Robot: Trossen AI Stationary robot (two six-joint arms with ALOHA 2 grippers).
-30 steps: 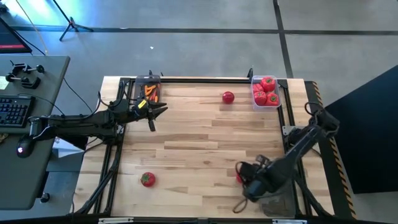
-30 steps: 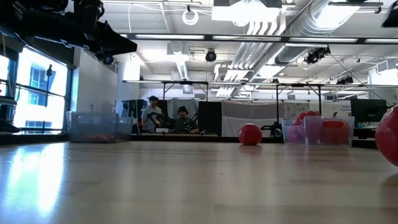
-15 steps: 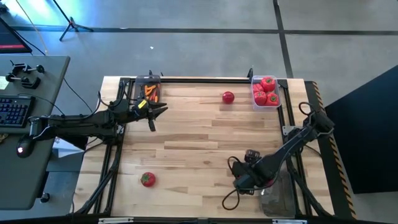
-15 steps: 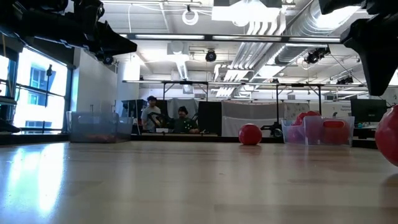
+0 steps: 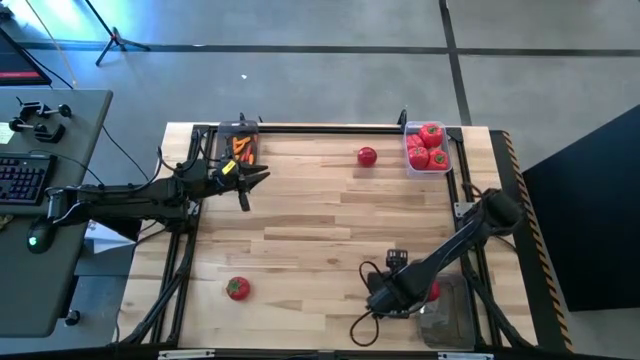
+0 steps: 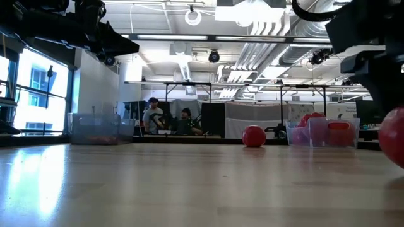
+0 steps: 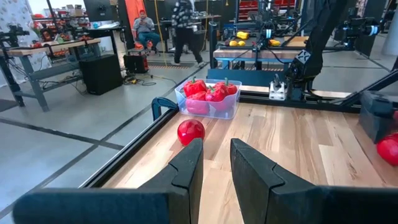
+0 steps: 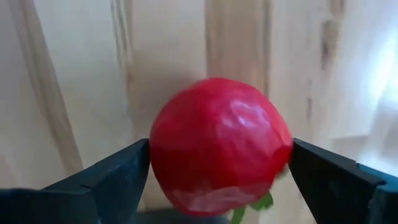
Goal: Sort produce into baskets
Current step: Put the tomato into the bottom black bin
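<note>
The tomato has round red sides. My right gripper is open around it and should close on those sides next, then carry it over the black bin, to sort it in there.
A red tomato point(image 8: 217, 143) lies on the wooden table near its front right; the low view shows it at the edge point(image 6: 394, 135). My right gripper point(image 8: 217, 168) points down over it, closed on it, one finger on each side; both fingers touch it. In the high view that gripper point(image 5: 385, 293) hides this tomato. My left gripper point(image 5: 252, 180) hangs level beside the far-left basket point(image 5: 240, 145) of orange pieces, open by a narrow gap point(image 7: 216, 158) and empty.
A basket point(image 5: 428, 148) with red produce stands at the far right. A clear basket point(image 5: 447, 318) sits at the near right, something red point(image 5: 432, 291) at its far-left corner. Loose tomatoes lie at the far middle point(image 5: 367, 156) and near left point(image 5: 237, 288).
My right gripper has come down and moved toward the table's left edge, turning about its own axis, from beside the near-right basket to over the tomato. In the low view it has dropped into sight above that tomato.
</note>
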